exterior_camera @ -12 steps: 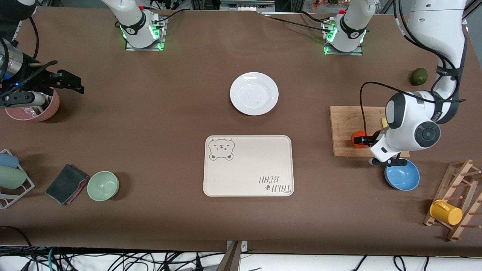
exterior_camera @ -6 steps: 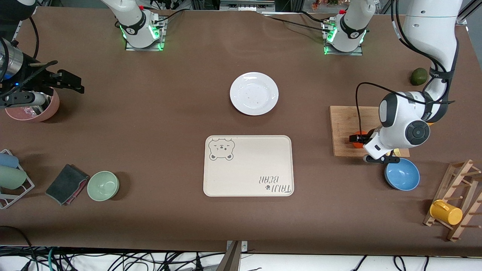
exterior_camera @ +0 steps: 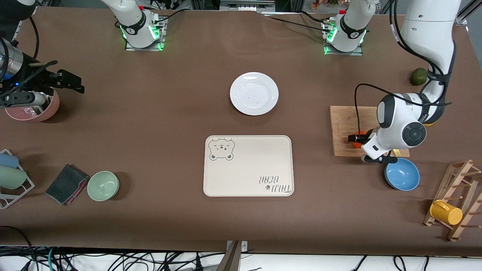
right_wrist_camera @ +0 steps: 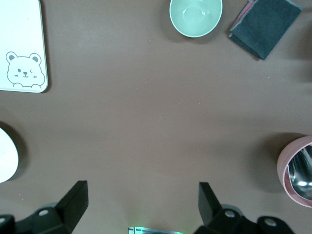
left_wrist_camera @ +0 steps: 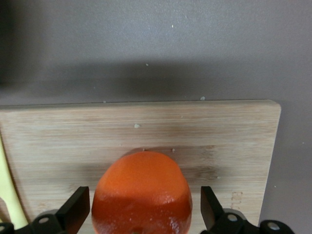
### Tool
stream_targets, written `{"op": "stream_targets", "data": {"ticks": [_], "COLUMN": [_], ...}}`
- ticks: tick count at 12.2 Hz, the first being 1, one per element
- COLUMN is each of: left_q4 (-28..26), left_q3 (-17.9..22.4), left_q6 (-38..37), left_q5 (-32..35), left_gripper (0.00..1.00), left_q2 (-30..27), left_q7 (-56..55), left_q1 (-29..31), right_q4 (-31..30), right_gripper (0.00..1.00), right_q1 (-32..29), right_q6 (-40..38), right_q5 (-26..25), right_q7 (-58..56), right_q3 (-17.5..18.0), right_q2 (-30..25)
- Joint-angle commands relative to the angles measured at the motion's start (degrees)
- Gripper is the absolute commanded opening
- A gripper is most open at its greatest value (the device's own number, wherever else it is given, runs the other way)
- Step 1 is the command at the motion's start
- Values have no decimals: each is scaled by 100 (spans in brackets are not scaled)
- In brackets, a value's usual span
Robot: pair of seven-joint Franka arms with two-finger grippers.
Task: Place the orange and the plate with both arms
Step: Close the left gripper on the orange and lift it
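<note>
My left gripper's fingers reach down on either side of the orange, low over the wooden cutting board point(exterior_camera: 344, 124) point(left_wrist_camera: 239, 146), so it is now time to close on the orange.
The orange point(exterior_camera: 356, 143) lies on a wooden cutting board point(exterior_camera: 344, 124) toward the left arm's end of the table. My left gripper point(exterior_camera: 356, 138) is down at the board with one finger on each side of the orange point(left_wrist_camera: 141, 195); the jaws are open, with a small gap on either side. The white plate point(exterior_camera: 254, 93) lies empty in the middle of the table, farther from the camera than the bear tray point(exterior_camera: 248, 165). My right gripper point(exterior_camera: 66, 81) is open and empty and waits over the table by a pink bowl point(exterior_camera: 35, 109).
A blue bowl point(exterior_camera: 402, 174) sits beside the board, nearer the camera. A yellow utensil point(left_wrist_camera: 7, 185) lies on the board under the left wrist. A dark green fruit point(exterior_camera: 418, 76), a rack with a yellow cup point(exterior_camera: 446, 212), a green bowl point(exterior_camera: 103, 185) and a dark cloth point(exterior_camera: 67, 183) also stand about.
My left arm has shifted toward the orange and its wrist now covers more of it. The right arm has not moved.
</note>
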Motion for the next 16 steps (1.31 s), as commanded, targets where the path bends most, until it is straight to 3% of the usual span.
{"op": "stream_targets", "data": {"ticks": [1, 2, 5, 8, 12, 16], "left_q4": [-15, -15, -23, -6, 117, 258], "left_q3": [-46, -46, -46, -46, -89, -685], "left_q6": [102, 102, 102, 102, -29, -513], "left_q5": [-209, -209, -209, -209, -218, -209], "left_gripper": [100, 98, 72, 52, 41, 41], "left_q2": [50, 76, 181, 199, 112, -300], "left_q7": [209, 209, 217, 209, -106, -485], "left_q1": [46, 46, 46, 29, -77, -95], "right_q4": [3, -6, 3, 3, -6, -6], "right_gripper": [100, 100, 100, 100, 100, 100], "right_q1": [-12, -21, -21, -21, -21, -21], "right_q6": [-53, -61, -26, -43, -35, -35], "right_q5": [104, 104, 104, 104, 104, 104], "right_q7": [-11, -28, -54, -54, -46, -46], "right_q3": [17, 8, -27, -1, -1, -1], "right_q2": [-46, -55, -20, -20, -29, -29]}}
